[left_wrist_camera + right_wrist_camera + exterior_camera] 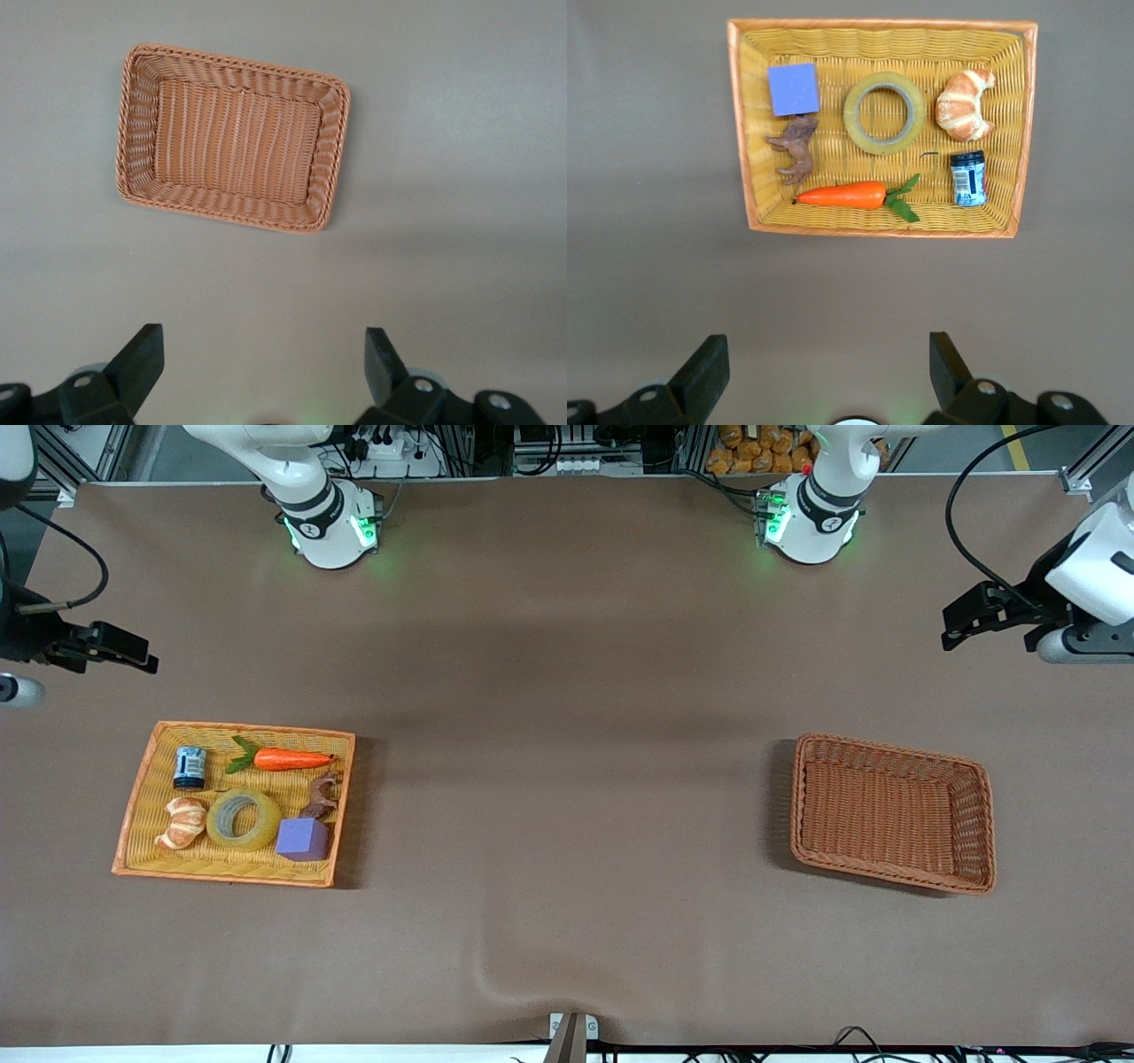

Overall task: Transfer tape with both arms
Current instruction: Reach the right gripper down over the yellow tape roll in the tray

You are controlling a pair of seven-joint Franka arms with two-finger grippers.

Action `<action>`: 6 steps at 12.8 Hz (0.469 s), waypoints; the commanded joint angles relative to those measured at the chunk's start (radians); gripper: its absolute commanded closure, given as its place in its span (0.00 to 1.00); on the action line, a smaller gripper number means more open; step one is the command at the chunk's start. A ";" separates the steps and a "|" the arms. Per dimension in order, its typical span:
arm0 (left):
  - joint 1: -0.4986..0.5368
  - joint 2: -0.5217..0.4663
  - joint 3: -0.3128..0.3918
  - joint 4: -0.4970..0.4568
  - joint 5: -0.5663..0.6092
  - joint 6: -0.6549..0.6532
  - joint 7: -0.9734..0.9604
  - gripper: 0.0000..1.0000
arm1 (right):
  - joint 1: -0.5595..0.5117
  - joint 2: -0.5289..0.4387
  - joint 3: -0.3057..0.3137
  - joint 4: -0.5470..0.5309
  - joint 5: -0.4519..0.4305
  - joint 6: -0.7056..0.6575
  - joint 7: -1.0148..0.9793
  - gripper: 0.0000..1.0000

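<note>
My right gripper should next grab the yellow tape by its ring side (244,797) to move the tape to the brown wicker basket.
The tape (244,819) is a yellowish translucent ring. It lies flat in a yellow wicker tray (133,808) toward the right arm's end of the table, between a croissant and a purple cube. It also shows in the right wrist view (884,112). My right gripper (142,661) is open and empty, up in the air over bare table beside the tray; in its wrist view (826,347) the fingers stand wide apart. My left gripper (952,636) is open and empty, high over the table's other end; its wrist view (264,341) shows only table between the fingers.
The tray also holds a croissant (182,822), a purple cube (303,838), a brown toy animal (321,795), a carrot (288,759) and a small blue can (190,767). An empty brown wicker basket (973,824) sits toward the left arm's end; it shows in the left wrist view (124,133).
</note>
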 commanded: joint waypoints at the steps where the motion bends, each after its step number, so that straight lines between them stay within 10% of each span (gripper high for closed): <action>1: -0.001 -0.014 -0.004 0.002 0.009 -0.025 -0.011 0.00 | -0.051 0.121 0.004 0.008 0.009 0.079 -0.063 0.00; 6: -0.002 -0.012 -0.004 0.010 0.007 -0.024 -0.012 0.00 | -0.069 0.393 0.004 0.008 0.006 0.318 -0.142 0.00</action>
